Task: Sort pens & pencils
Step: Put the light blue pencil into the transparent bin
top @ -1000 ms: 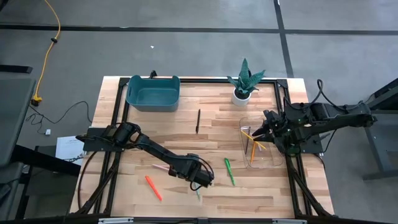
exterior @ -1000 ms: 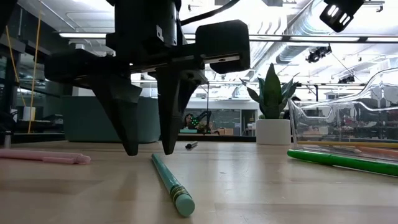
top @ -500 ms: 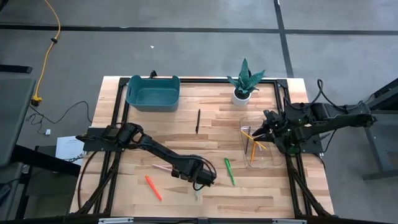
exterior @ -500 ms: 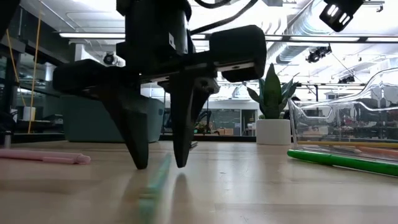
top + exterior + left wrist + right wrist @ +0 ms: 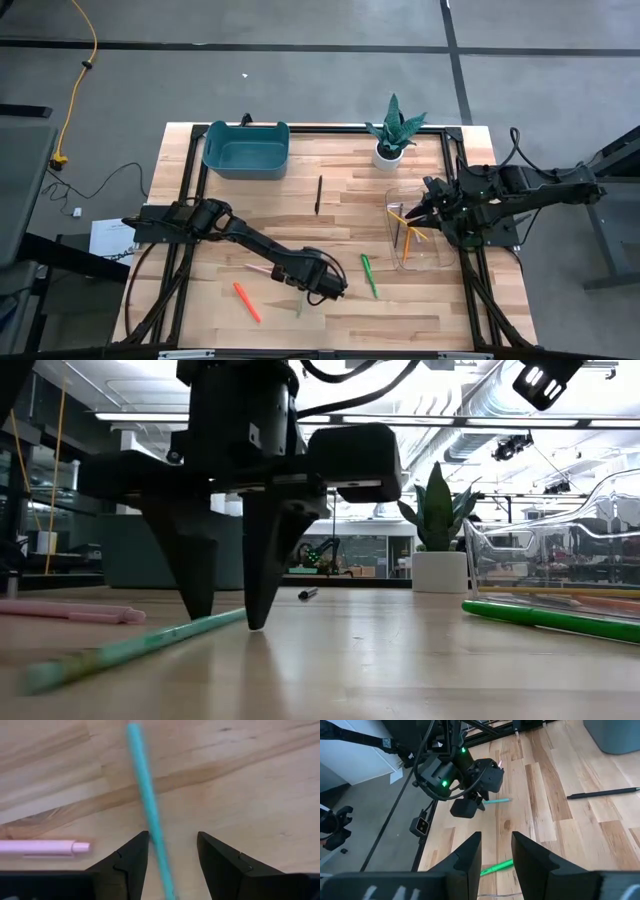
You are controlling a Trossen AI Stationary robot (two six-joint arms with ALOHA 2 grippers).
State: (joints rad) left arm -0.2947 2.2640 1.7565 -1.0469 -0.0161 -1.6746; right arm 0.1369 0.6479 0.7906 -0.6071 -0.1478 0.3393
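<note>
The teal pencil will go into the clear container with the other pencils, so my left gripper will grab it by its body next.
My left gripper (image 5: 322, 287) is open, its fingers pointing down at the table near the front middle. The teal pencil (image 5: 148, 805) lies flat on the table between its fingers and runs out toward the table's near left (image 5: 130, 648). The pink pen (image 5: 260, 269), red-orange pen (image 5: 246, 301), green pen (image 5: 369, 276) and black pen (image 5: 319, 194) lie loose on the table. The orange and yellow pencils (image 5: 407, 222) lie in a clear container (image 5: 432, 262). My right gripper (image 5: 432, 212) is open and empty over that container's far end. The dark brown pencil lies in the clear container too. My left gripper comes at the teal pencil from above, one finger on each side of its shaft. The inner side of one fingertip (image 5: 255, 610) stands against the shaft near its middle (image 5: 235, 620). The pencil lies flat on the table, not lifted.
A teal bin (image 5: 245, 148) stands at the far left and a potted plant (image 5: 393, 130) at the far right of the table. The pink pen (image 5: 40, 847) lies close beside my left gripper. Black frame rails run along the table's left and right sides.
The teal pencil has turned about flat on the table: its near end has swung toward the table's left edge, while its shaft has stayed between my left gripper's fingers, with its far end sticking out beyond them. My left gripper has stayed low over it, shifting only slightly.
</note>
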